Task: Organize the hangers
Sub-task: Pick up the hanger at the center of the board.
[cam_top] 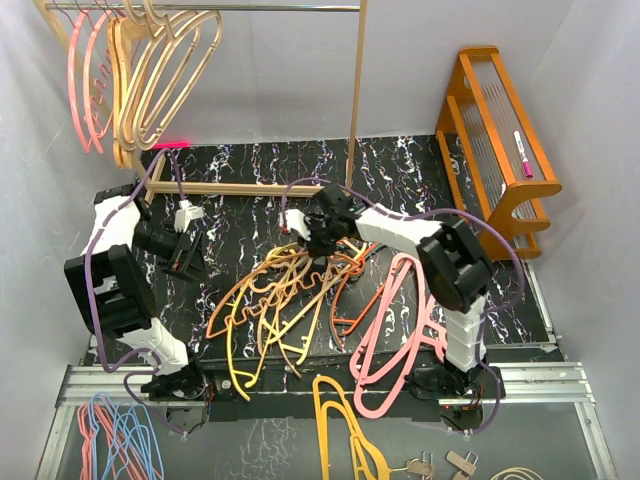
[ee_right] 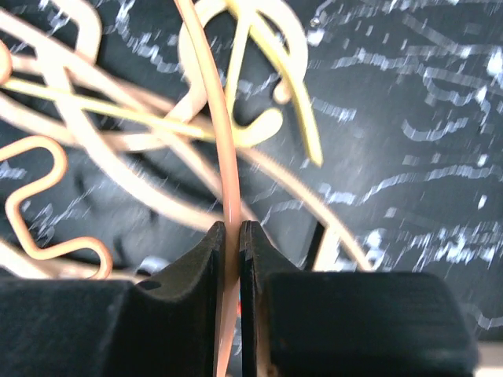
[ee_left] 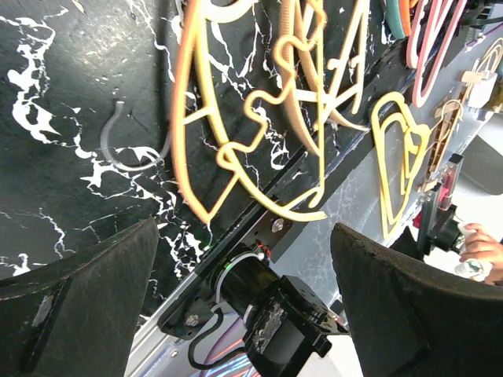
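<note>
The hook end should stay free to hang on the top bar (cam_top: 250,8), so the robot's left gripper will next grab the orange hanger's curved bar (cam_top: 216,313) near its outer corner.
A tangled pile of orange, yellow-orange and tan hangers (cam_top: 285,300) lies mid-mat, with pink hangers (cam_top: 400,330) to its right. Several pink and tan hangers (cam_top: 140,70) hang on the rail (cam_top: 250,8) at top left. My right gripper (cam_top: 305,240) sits at the pile's far edge, shut on a thin salmon hanger bar (ee_right: 224,157) that runs up between its jaws. My left gripper (cam_top: 185,262) is open and empty over the mat left of the pile; its wrist view shows yellow-orange hangers (ee_left: 251,126) ahead of its fingers (ee_left: 94,298).
A wooden rack frame (cam_top: 355,100) stands at the back. An orange wooden shelf (cam_top: 495,130) stands at the right. A mustard-yellow hanger (cam_top: 345,430) lies past the mat's front edge, a blue-and-pink bunch (cam_top: 120,435) at bottom left.
</note>
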Controlling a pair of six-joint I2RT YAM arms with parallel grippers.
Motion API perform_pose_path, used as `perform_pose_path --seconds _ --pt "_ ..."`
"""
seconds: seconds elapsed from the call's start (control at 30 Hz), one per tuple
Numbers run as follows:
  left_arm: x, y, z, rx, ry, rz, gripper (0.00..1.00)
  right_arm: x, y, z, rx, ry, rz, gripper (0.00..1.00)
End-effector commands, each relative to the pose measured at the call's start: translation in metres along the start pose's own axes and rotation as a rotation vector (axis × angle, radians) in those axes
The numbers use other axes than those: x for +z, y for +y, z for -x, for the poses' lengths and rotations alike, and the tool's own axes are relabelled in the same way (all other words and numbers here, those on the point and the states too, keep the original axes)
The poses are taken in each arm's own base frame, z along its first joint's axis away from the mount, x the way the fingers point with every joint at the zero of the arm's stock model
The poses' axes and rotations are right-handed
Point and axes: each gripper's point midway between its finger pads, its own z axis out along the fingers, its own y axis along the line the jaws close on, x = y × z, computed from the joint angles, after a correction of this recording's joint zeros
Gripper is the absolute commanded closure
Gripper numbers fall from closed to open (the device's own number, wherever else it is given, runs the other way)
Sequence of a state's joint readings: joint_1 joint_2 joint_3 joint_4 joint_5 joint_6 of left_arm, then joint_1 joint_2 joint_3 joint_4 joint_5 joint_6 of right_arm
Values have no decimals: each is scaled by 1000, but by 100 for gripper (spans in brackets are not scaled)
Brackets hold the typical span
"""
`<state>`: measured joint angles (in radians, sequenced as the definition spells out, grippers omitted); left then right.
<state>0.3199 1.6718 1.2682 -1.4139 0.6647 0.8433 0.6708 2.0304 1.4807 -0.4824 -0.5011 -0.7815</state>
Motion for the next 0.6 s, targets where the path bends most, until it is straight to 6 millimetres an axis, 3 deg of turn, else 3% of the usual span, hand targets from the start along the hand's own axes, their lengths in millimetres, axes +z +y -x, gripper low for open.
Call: perform_pose_path --seconds 0.0,0.17,0.47,0.57 --pt "-8 -3 6 54 -15 15 10 -59 -14 29 -36 -108 -182 92" --pt "4 -7 3 56 0 -45 9 -92 -16 43 -49 -212 -327 92" --pt "18 -32 11 138 7 -103 8 -115 -22 60 -76 -309 -444 92" --pt "21 -20 22 182 -21 -60 7 -124 -20 61 -93 -334 -469 92"
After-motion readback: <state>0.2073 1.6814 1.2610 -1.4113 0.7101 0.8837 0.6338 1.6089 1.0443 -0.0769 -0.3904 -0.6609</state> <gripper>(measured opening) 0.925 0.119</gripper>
